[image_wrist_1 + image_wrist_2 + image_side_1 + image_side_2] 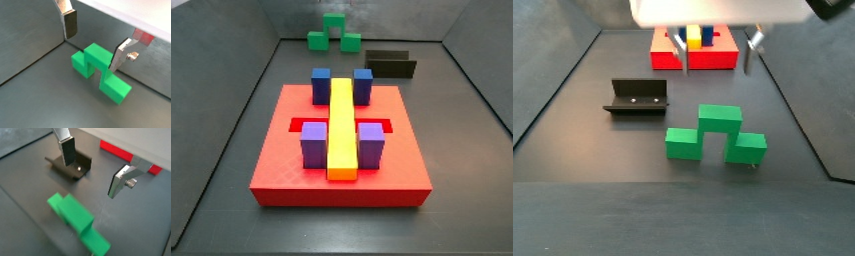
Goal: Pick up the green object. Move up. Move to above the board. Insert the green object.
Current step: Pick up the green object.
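Note:
The robot's gripper should next grip the green object by its raised top bridge (334,20). Then it can lift the object and insert it into the red board (291,165).
The green object (714,135) is a bright green bridge-like piece that stands on the dark floor; it also shows in a side view (333,33) at the far end and in both wrist views (100,72) (77,220). My gripper (715,50) is open and empty, and hangs above the floor between the green object and the board. Its fingers (69,25) stand wide apart, clear of the piece, in both wrist views. The red board (291,165) carries blue and purple cubes and a long yellow bar (342,125). The board also shows behind the gripper (714,58).
The dark fixture (636,98) stands on the floor left of the green object; it also shows in a side view (392,65) and a wrist view (70,167). Grey walls enclose the floor on all sides.

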